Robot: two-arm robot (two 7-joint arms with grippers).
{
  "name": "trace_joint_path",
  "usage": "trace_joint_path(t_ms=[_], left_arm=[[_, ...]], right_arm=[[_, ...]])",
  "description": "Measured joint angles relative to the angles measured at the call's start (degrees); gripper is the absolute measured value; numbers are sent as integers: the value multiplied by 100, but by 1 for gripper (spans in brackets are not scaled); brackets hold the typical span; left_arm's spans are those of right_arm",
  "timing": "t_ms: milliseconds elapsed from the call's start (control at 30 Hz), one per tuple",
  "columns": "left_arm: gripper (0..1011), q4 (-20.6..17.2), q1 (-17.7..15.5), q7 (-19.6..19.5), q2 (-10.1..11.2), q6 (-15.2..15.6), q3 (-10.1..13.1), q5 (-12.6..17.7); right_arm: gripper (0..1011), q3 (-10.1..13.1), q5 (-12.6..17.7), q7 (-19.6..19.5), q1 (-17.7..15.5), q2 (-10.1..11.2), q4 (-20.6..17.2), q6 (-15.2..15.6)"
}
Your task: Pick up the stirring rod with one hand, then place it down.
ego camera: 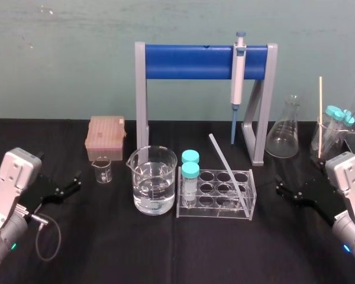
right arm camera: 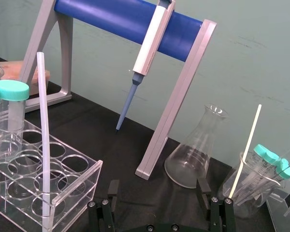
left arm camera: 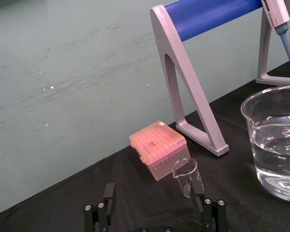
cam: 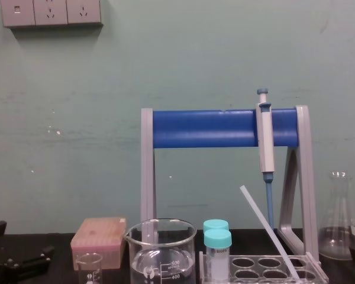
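The robot's right gripper will next grab the stirring rod by its bare upper part point(cam: 254, 206), because the rod's lower end sits down inside the rack's hole point(cam: 296, 276).
The stirring rod point(ego camera: 228, 171) is a thin translucent-white glass rod. It leans tilted in the clear test-tube rack point(ego camera: 248, 204), lower end in a front right hole and top pointing back-left; it also shows in the right wrist view point(right arm camera: 43, 140) and the chest view point(cam: 266, 228). My right gripper point(ego camera: 280, 184) rests low over the table to the right of the rack, open and empty, its fingers point(right arm camera: 112, 189) spread wide. At the far left of the table my left gripper point(ego camera: 76, 181) is open and empty too, its fingers point(left arm camera: 108, 192) apart, facing the small beaker point(left arm camera: 186, 176).
Left of the rack stands a big beaker of water point(ego camera: 154, 189). Two teal-capped tubes point(ego camera: 190, 171) sit in the rack. Behind are a pink tip box point(ego camera: 105, 137), a blue-barred stand point(ego camera: 189, 62) holding a pipette point(ego camera: 238, 77), a conical flask point(ego camera: 284, 133), and a beaker with tubes and a stick point(ego camera: 328, 136).
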Motion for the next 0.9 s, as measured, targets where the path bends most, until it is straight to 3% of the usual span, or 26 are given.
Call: trace_joint_path(t_ms=[200, 400, 567, 767, 900], left_arm=[[1000, 0, 0, 0, 0, 0, 0, 0], [1000, 0, 0, 0, 0, 0, 0, 0], [1000, 0, 0, 0, 0, 0, 0, 0], [1000, 0, 0, 0, 0, 0, 0, 0], [1000, 0, 0, 0, 0, 0, 0, 0]], right_arm=[[1000, 160, 19, 2, -40, -43, 3, -168], [1000, 334, 171, 305, 7, -132, 2, -755], [1000, 325, 335, 816, 237, -245, 86, -1041], [1000, 220, 572, 1495, 561, -396, 316, -1122], [1000, 93, 762, 2144, 902, -571, 633, -1130]])
